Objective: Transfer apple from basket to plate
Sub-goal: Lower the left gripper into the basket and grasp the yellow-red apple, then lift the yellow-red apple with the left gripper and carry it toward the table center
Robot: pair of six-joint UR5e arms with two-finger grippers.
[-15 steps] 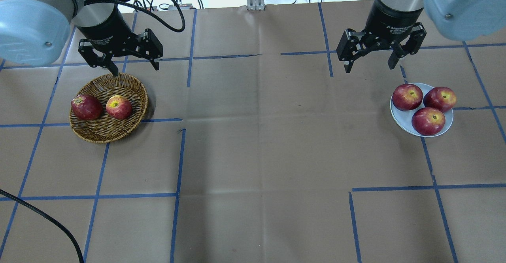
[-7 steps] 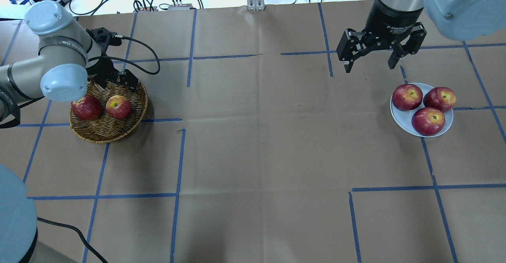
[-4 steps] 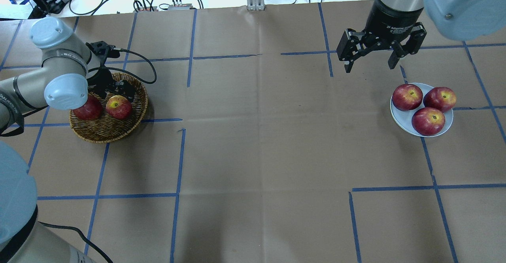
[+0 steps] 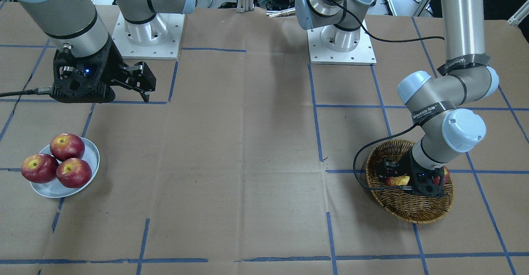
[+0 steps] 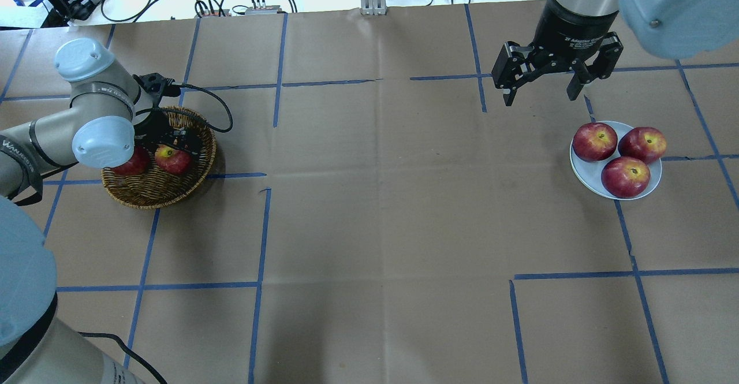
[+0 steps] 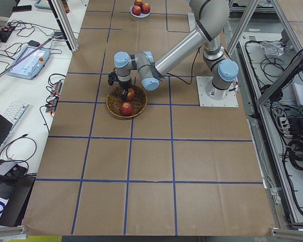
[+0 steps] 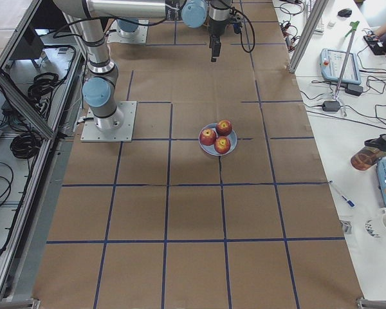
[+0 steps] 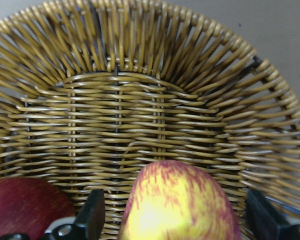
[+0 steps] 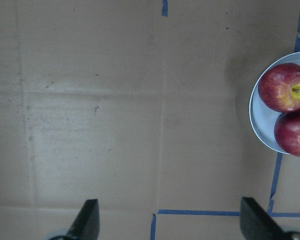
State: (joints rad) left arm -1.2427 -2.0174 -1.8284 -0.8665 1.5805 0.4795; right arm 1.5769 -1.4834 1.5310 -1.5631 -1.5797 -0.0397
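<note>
My left gripper is about to grab the yellow-streaked apple by its rounded sides. Then it can move the apple out of the basket (image 4: 411, 208) (image 8: 115, 100).
The pale red and yellow apple (image 5: 171, 160) lies in the woven wicker basket (image 5: 153, 192), next to a dark red apple (image 5: 133, 166). My left gripper (image 5: 173, 145) is down inside the basket. In the left wrist view its two fingers (image 8: 92, 216) stand on either side of the pale apple (image 8: 180, 205) with small gaps, so it is open. My right gripper (image 5: 541, 99) is open and empty, held above the table behind the pale grey plate (image 5: 582, 171). The plate holds three dark red apples (image 5: 594, 141).
The left gripper's cable (image 5: 216, 104) loops over the basket's far rim. Blue tape lines cross the brown table paper (image 5: 381, 199). The robot bases (image 4: 146, 35) stand at the table's rear. The plate's left part shows in the right wrist view (image 9: 257, 125).
My left arm has swung down and lowered its gripper into the basket, ending around the pale apple. The apples, the plate and my right arm have not moved.
</note>
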